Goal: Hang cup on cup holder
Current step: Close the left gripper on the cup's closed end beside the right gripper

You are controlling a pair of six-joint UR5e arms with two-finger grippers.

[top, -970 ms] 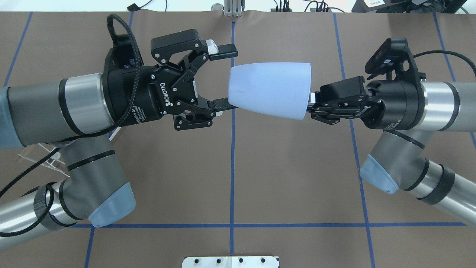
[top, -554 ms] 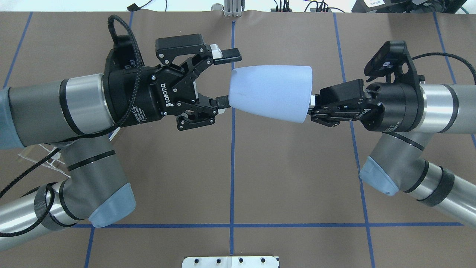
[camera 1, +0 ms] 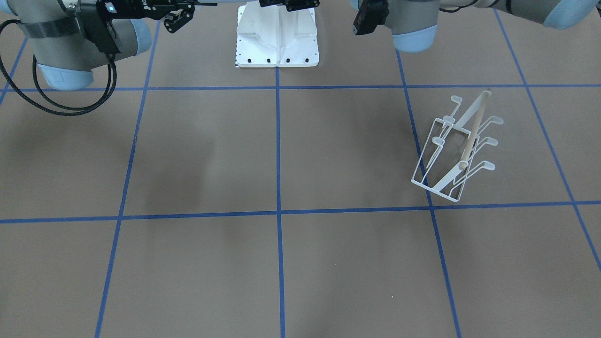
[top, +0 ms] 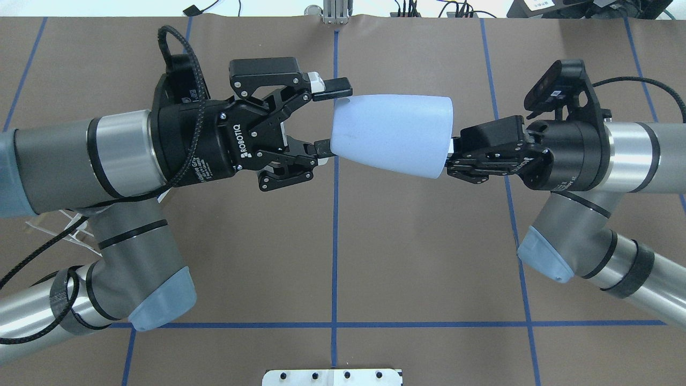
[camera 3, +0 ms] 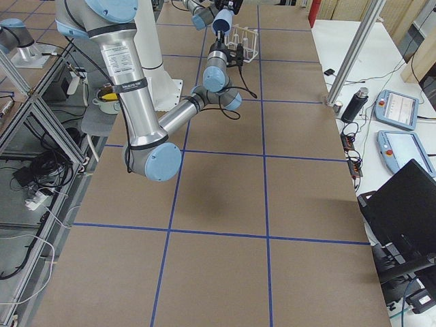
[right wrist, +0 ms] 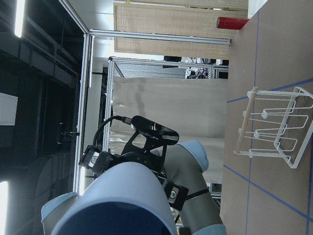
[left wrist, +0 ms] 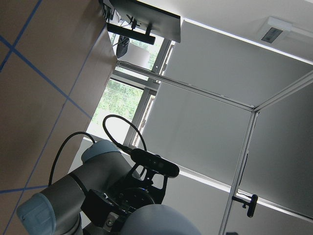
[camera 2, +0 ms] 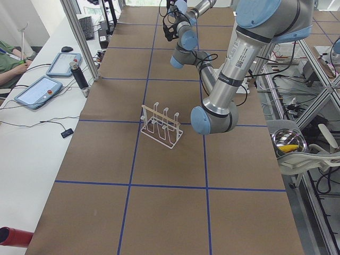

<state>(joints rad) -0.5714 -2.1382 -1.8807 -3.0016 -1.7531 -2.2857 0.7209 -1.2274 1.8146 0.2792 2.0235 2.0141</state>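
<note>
My left gripper grabs the pale blue cup by its narrow base end (left wrist: 159, 220) next, to hang it on the cup holder.
The pale blue cup (top: 391, 134) hangs in mid-air on its side above the table's middle, wide rim to the right. My right gripper (top: 449, 153) is shut on that rim. My left gripper (top: 328, 117) is open, one finger on each side of the cup's narrow base end, the upper finger (top: 333, 86) close to or touching it. The cup also shows in the right wrist view (right wrist: 122, 200) and the left wrist view (left wrist: 156, 220). The white wire cup holder (camera 1: 458, 150) stands on the table on my left, far below the cup, and mostly hidden under my left arm (top: 69, 228) from overhead.
The white bolted robot pedestal (camera 1: 277, 37) sits at the table's near edge. Blue tape lines (top: 335, 241) cross the brown table. A side bench with tablets (camera 2: 40, 90) and a dark bottle (camera 2: 78, 74) runs along the far edge.
My left gripper has barely shifted at the cup's narrow end, and its fingers stand closer together than before. The cup and my right gripper have barely shifted.
</note>
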